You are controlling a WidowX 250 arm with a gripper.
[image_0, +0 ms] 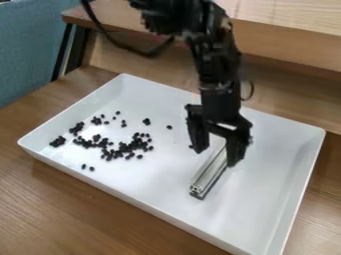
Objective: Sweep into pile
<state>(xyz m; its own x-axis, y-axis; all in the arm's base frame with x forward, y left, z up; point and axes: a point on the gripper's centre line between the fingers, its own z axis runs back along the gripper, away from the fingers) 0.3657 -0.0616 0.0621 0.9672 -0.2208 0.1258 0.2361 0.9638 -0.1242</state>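
My gripper picks up the silver metal bar (pixel 210 172) by its long sides next, to sweep the scattered dark beans into a pile.
The black gripper (pixel 216 148) hangs over the right half of the white tray (pixel 279 169), its two fingers spread apart. A silver metal bar (pixel 210 172) lies at a slant on the tray below it. The bar's far end sits between the fingers, close to the right one, with a gap on the left finger's side; its near end points toward the viewer. Small dark beans (pixel 133 144) lie scattered over the tray's left half, thickest in an uneven band, with a few loose ones around it.
The tray's raised rim (pixel 133 199) runs all around the work area and stands on a wooden table (pixel 80 214). Behind the tray is a wooden ledge (pixel 293 42). A blue-grey surface (pixel 27 50) is at the upper left. A dark cable loops beside the arm.
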